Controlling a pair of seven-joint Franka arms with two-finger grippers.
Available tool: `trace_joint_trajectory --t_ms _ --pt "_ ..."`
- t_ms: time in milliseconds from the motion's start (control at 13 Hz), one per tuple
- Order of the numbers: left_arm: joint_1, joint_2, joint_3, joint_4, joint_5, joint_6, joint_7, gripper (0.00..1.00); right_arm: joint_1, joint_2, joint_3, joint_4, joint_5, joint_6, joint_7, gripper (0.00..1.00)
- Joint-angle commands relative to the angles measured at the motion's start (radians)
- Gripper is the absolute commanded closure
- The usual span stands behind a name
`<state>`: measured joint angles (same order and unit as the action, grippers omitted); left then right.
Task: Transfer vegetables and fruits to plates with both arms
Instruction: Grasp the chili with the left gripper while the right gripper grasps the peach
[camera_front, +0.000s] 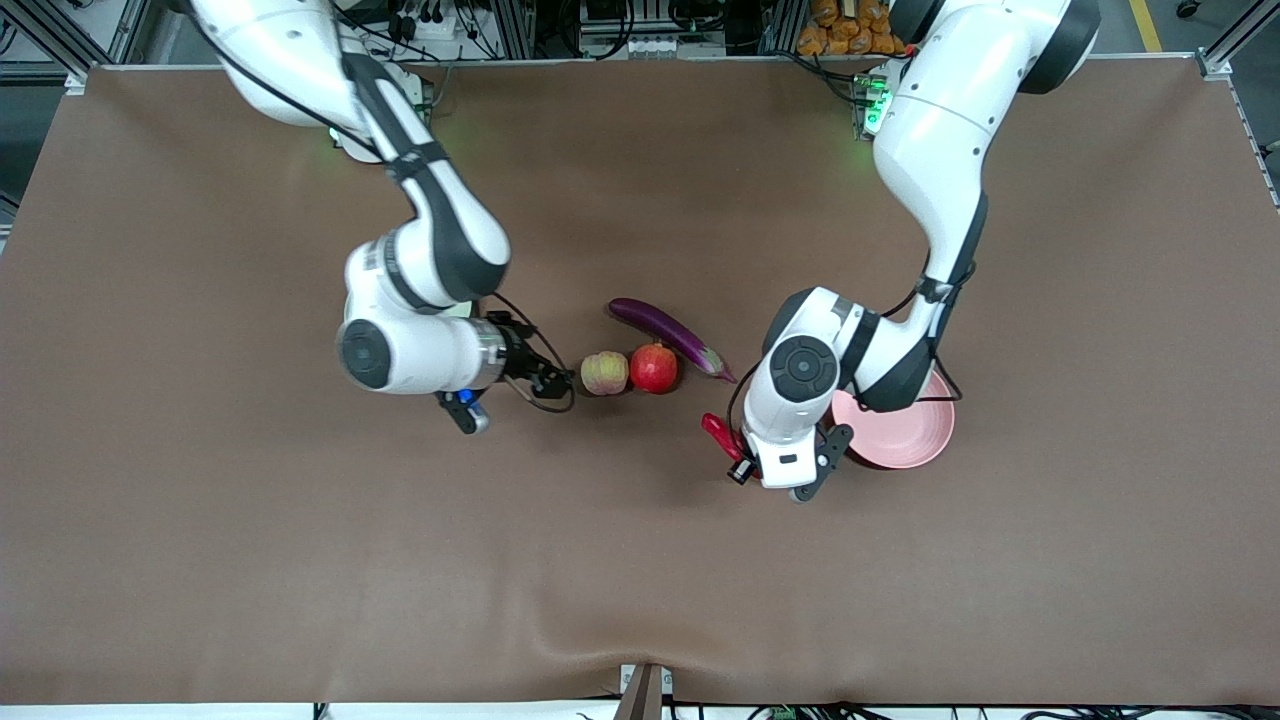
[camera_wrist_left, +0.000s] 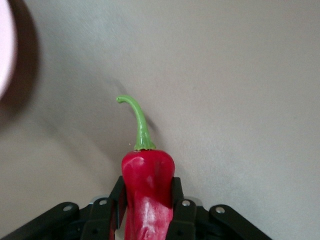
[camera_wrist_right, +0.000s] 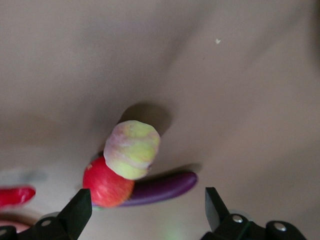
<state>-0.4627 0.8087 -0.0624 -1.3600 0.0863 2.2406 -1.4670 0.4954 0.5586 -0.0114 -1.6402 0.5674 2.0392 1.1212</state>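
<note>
The robot's right gripper should next take the peach beside the pomegranate (camera_front: 654, 368) by its rounded sides, so that it can move it to a plate.
My left gripper (camera_front: 730, 448) is shut on the red chili pepper (camera_front: 716, 430), low by the table beside the pink plate (camera_front: 900, 440). In the left wrist view the fingers (camera_wrist_left: 119, 200) clamp the chili (camera_wrist_left: 147, 172), its green stem pointing away. My right gripper (camera_front: 556, 380) is open and empty, next to the peach (camera_front: 605, 373) toward the right arm's end. The pomegranate (camera_front: 654, 368) touches the peach, and the purple eggplant (camera_front: 668, 335) lies just farther from the front camera. The right wrist view shows the peach (camera_wrist_right: 132, 149), pomegranate (camera_wrist_right: 106, 184) and eggplant (camera_wrist_right: 167, 188) ahead of the open gripper (camera_wrist_right: 147, 207). The green plate is hidden.
The left arm's wrist overhangs part of the pink plate, whose edge also shows in the left wrist view (camera_wrist_left: 4, 45). The brown tablecloth (camera_front: 300, 560) lies wide and flat nearer the front camera. The chili shows at the edge of the right wrist view (camera_wrist_right: 15, 195).
</note>
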Motion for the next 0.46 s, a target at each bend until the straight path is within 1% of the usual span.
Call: trace_joint_trajectory --t_ms 0,231,385 --pt "0.057 -0.101 -0.005 -0.016 0.027 -0.143 0.0 1.0 0.05 0.059 -0.016 0.01 -0.009 0.102 0.086 0.0" --pt "0.122 -0.184 -0.005 -0.022 0.027 -0.303 0.129 1.0 0.087 0.121 -0.015 0.008 -0.018 0.237 0.123 0.0" --pt "0.145 -0.224 -0.005 -0.048 0.029 -0.416 0.201 1.0 0.103 0.141 -0.015 0.01 -0.018 0.26 0.135 0.0"
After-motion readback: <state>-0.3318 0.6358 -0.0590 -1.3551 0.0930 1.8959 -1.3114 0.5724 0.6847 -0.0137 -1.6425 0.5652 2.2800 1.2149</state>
